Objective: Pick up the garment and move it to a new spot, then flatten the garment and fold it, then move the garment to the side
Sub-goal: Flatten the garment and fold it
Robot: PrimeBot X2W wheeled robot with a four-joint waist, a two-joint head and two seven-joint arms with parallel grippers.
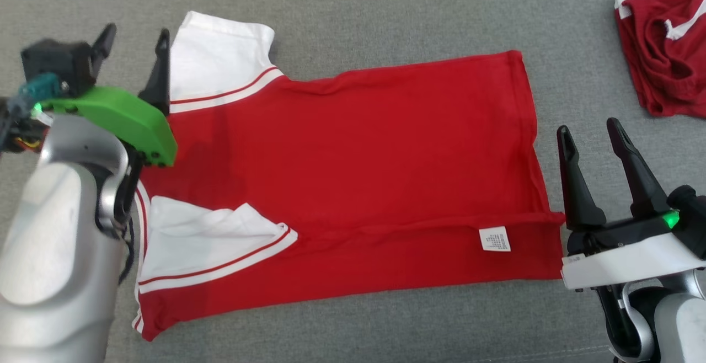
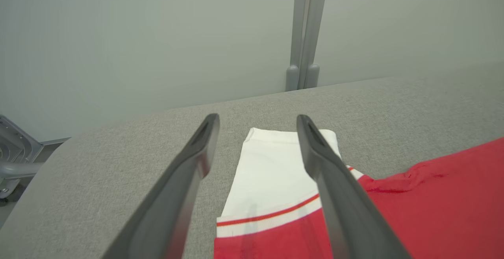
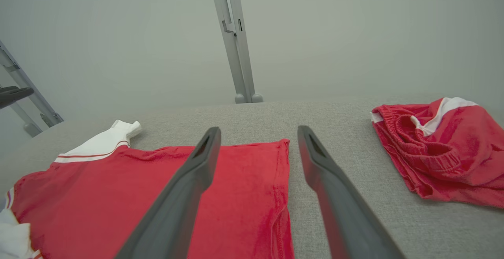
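The red shirt is lying flat and loose on the tabletop, so the robot's left gripper will next grab the shirt by the free corner of its white sleeve.
The garment is a red T-shirt with white sleeves, lying flat on the grey padded surface, neck end to the left and hem to the right. Its near long edge is folded over, with a white label showing. My left gripper hovers open by the far white sleeve, one finger over the sleeve's edge and nothing between the fingers. Open and empty too, my right gripper stands just off the middle of the hem.
A second red garment, crumpled with white trim, lies at the far right. The grey surface runs on beyond the shirt to a pale wall with a metal post.
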